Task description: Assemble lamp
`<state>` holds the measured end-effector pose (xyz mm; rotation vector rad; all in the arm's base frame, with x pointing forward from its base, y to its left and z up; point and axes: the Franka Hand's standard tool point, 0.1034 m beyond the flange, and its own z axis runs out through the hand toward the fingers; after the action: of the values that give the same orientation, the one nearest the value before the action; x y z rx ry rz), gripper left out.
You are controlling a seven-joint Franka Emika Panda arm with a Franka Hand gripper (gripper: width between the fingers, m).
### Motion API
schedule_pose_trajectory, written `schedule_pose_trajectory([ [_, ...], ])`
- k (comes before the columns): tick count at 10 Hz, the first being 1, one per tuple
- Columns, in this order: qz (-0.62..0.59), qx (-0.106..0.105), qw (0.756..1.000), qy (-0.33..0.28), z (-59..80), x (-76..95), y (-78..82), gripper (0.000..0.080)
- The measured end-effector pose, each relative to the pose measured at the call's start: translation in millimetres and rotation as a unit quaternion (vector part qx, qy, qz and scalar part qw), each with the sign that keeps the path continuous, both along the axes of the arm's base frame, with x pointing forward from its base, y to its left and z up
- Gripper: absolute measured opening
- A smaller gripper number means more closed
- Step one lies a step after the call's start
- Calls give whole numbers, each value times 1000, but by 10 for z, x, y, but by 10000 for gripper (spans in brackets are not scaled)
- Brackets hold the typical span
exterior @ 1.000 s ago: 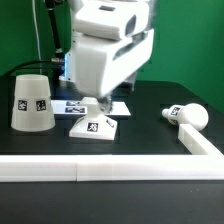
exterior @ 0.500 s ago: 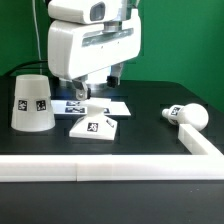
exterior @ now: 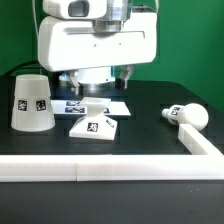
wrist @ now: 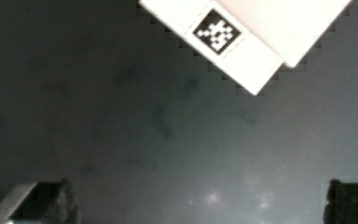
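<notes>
My gripper will grab the base by its raised top block [exterior: 95,104] next, to brace the base against the white wall for assembling the lamp.
The lamp's three white parts lie apart on the black table. The cup-like shade [exterior: 31,101] stands mouth-down at the exterior view's left. The flat stepped base [exterior: 95,124] sits in the middle. The rounded bulb [exterior: 188,115] lies on its side at the right. My gripper [exterior: 97,88] hangs above the table just behind the base, touching nothing. In the wrist view the gripper [wrist: 194,200] is open, its dark fingertips [wrist: 34,200] wide apart with only bare table between them. A white corner with one marker [wrist: 247,35] shows there; I cannot tell which piece it is.
The marker board [exterior: 100,104] lies flat behind the base. A low white wall [exterior: 110,168] runs along the table's front and turns back along the exterior view's right side [exterior: 200,142], close to the bulb. A green backdrop stands behind.
The arm has risen from the base and swung toward the exterior view's left, the hand turning and now filling the top of the view. The lamp parts have not moved.
</notes>
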<state>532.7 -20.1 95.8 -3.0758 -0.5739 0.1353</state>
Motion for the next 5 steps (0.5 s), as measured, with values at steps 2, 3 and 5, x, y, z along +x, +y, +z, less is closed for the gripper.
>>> schedule_pose_trajectory([
  [2,-108,-5,994,-13,-58,-147,-45,699],
  [3,-110,-4,994,-12,-52,-129,-27,699],
  [5,-189,0,982,-12,-56,-117,22,699],
])
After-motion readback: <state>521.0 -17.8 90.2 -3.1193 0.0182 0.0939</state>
